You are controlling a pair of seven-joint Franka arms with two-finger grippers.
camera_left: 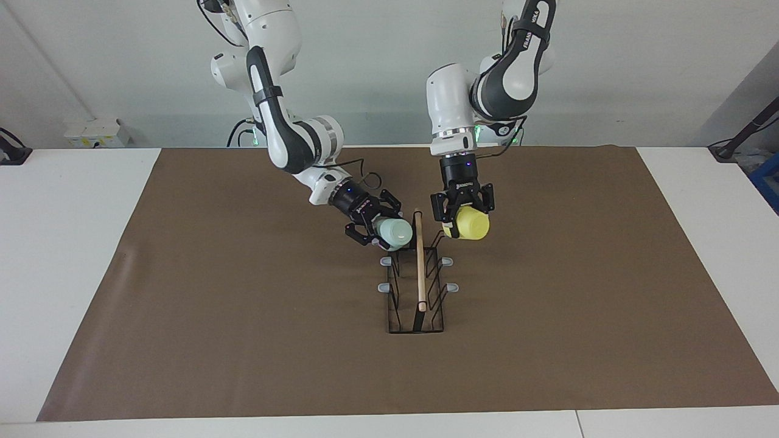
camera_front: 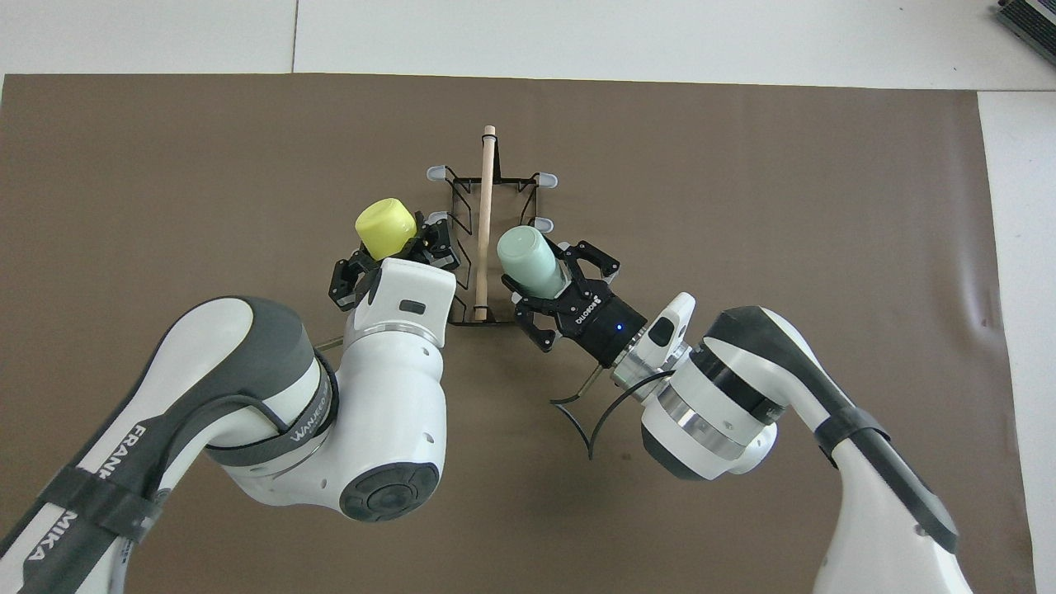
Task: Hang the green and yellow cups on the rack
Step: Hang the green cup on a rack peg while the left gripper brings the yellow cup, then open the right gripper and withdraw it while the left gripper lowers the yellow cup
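My left gripper needs to lower the yellow cup about 5 cm and bring it about 4 cm toward a peg of the rack before letting go, because the yellow cup hangs beside the black wire rack and is short of the rack's wires.
The black wire rack point(camera_left: 416, 304) point(camera_front: 462, 247) with its wooden rod point(camera_left: 419, 261) stands mid-table on the brown mat. My right gripper point(camera_left: 378, 231) point(camera_front: 551, 285) is shut on the mint green cup point(camera_left: 394, 233) point(camera_front: 526, 260), held tilted at the rack's end nearest the robots, on the right arm's side. My left gripper point(camera_left: 460, 216) point(camera_front: 398, 252) is shut on the yellow cup point(camera_left: 468, 224) point(camera_front: 385, 228), which hangs beside the same end on the left arm's side. Each cup hides the prong nearest the robots on its side; contact with a prong cannot be told.
The brown mat point(camera_left: 243, 316) covers most of the white table point(camera_left: 67, 243). Four grey-tipped prongs point(camera_left: 385, 261) show free on the rack. A white box point(camera_left: 96, 132) sits by the wall at the right arm's end.
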